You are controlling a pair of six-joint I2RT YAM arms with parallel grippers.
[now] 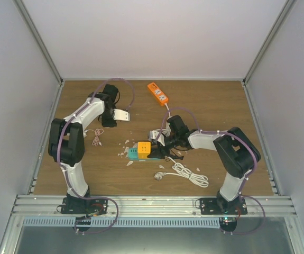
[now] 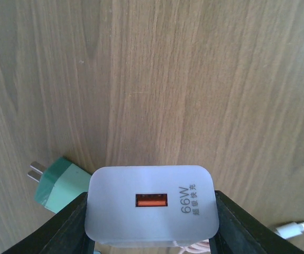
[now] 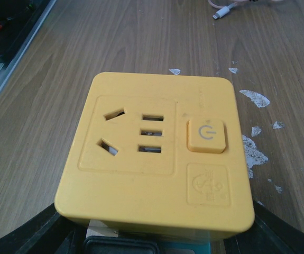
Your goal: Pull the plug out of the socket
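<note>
The yellow cube socket's slotted top side is level above the teal power strip, and the socket would stay standing in the middle of the table. My right gripper needs to open.
My left gripper (image 1: 111,117) is shut on a white 66W USB charger plug (image 2: 152,203), hidden from above (image 1: 121,115) by the gripper, and holds it over the bare wood left of centre, well apart from the socket. My right gripper (image 1: 159,148) is shut on a yellow cube socket (image 3: 157,148) at mid-table (image 1: 144,149). The cube's top face shows empty slots and a power button (image 3: 206,136). A teal power strip lies under the cube and sticks out past the cube's left side. My right fingers show only at the bottom corners of the right wrist view.
A green plug adapter (image 2: 61,185) with bare prongs lies beside the left gripper. An orange power strip (image 1: 157,92) lies at the back. A coiled white cable (image 1: 187,173) lies near the right arm, a pink cable (image 1: 96,136) left of centre. White chips (image 3: 255,98) litter the wood.
</note>
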